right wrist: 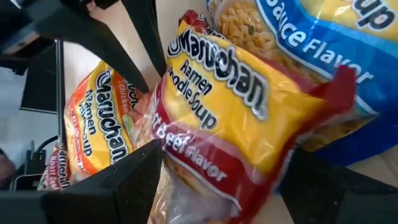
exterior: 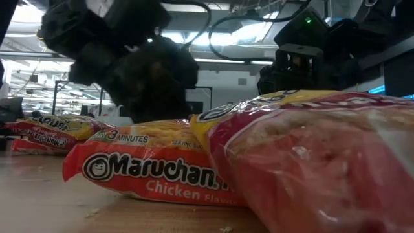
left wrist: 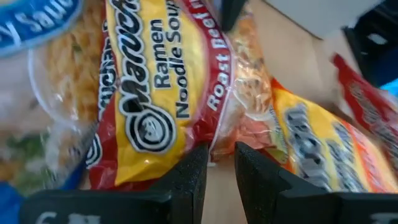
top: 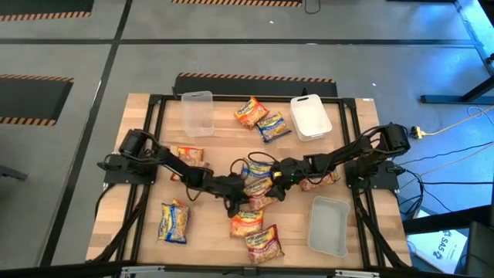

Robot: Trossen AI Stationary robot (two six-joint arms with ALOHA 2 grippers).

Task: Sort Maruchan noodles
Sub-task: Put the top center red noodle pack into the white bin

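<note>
My right gripper grabs the roast beef packet by its two long sides next, to sort it into the white tub (top: 311,117).
Several Maruchan noodle packets lie on the wooden table (top: 147,123). At the table's middle, a red-and-yellow roast beef packet (right wrist: 230,118) rests tilted on a blue-and-yellow packet (right wrist: 323,37), between the wide-set fingers of my right gripper (right wrist: 224,186), also seen from above (top: 268,182). My left gripper (left wrist: 221,165) reaches in from the left (top: 231,193). Its fingers stand a narrow gap apart, right at that packet's end edge (left wrist: 214,149), with bare wood showing between them. An orange chicken packet (exterior: 155,171) lies flat toward the near edge. My right gripper has the roast beef packet between its fingers: one finger (right wrist: 134,177) stands against one long side (right wrist: 163,149), the other (right wrist: 336,186) by the crimped end. The fingers slant down from the table's right. The packet is tilted, its far end on the blue packet. My left gripper's fingertips (left wrist: 193,171) are at the packet's end edge; whether they touch it, I cannot tell.
A clear tub (top: 197,113) and a white tub (top: 310,116) stand at the far side, with another clear tub (top: 328,225) at the near right. Loose packets lie at the far middle (top: 261,118), near left (top: 174,222) and near middle (top: 255,232).
</note>
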